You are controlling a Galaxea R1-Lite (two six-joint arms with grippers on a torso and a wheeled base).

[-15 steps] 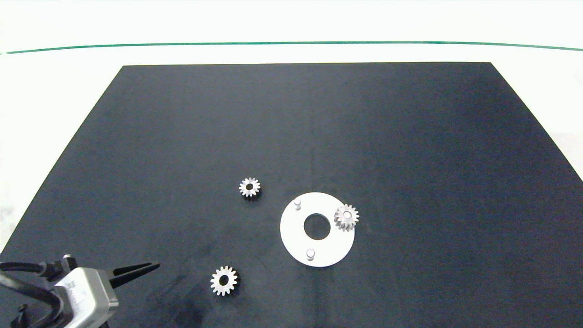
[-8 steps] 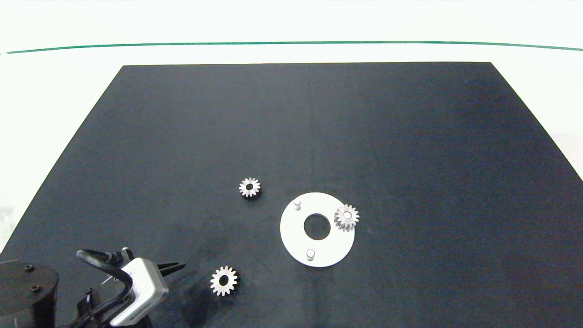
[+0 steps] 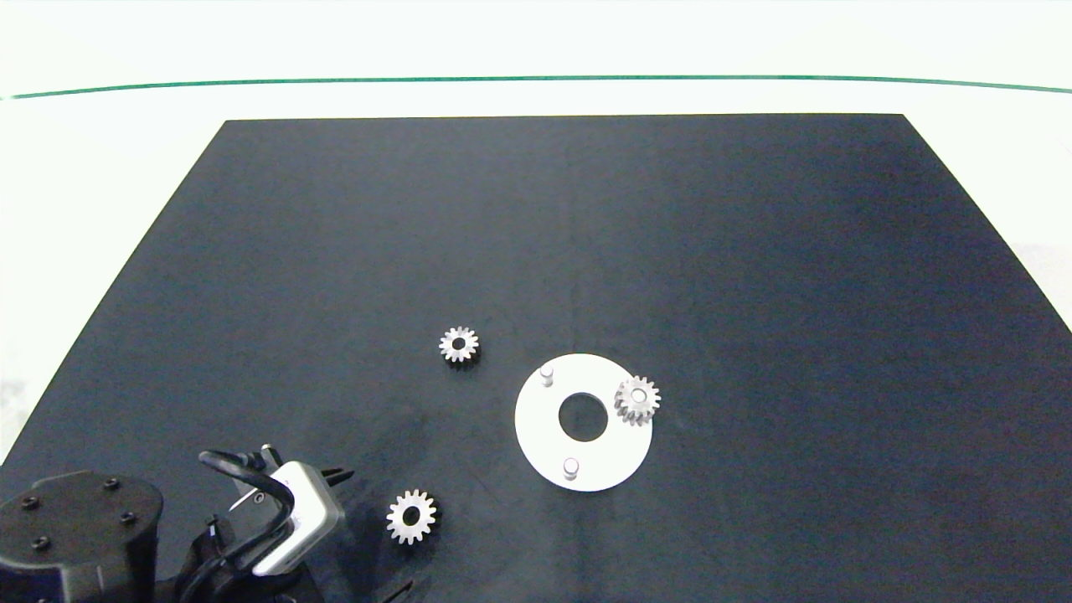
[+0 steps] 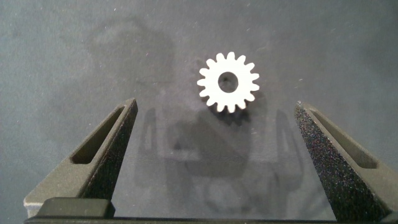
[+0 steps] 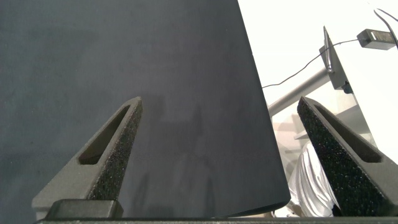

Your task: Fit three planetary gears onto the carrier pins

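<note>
My left gripper grabs the second gear by its toothed rim [image 3: 394, 528] next, which leaves the second gear's center hole [image 3: 411, 517] free to slide onto a bare carrier pin.
Three planetary gears show in the head view. One gear [image 3: 459, 344] lies on the mat left of the white disc [image 3: 536, 427]. The first gear [image 3: 637, 399] sits on the disc's right carrier pin. Two carrier pins [image 3: 547, 373] [image 3: 571, 466] stand bare. The second gear [image 3: 411, 517] [image 4: 228, 81] lies flat near the mat's front. My left gripper [image 3: 377, 529] [image 4: 214, 115] is open just left of this gear, which sits a little beyond its fingertips. My right gripper [image 5: 221, 99] is open over the mat's edge, out of the head view.
A black mat [image 3: 586, 234] covers the white table, with a green line [image 3: 536, 79] along the far side. The left arm's dark wrist joint [image 3: 75, 536] fills the front left corner. Past the mat edge in the right wrist view stand a metal stand [image 5: 311, 87] and cables.
The left arm has moved right toward the front gear and turned its gripper downward. The gears and disc have not moved.
</note>
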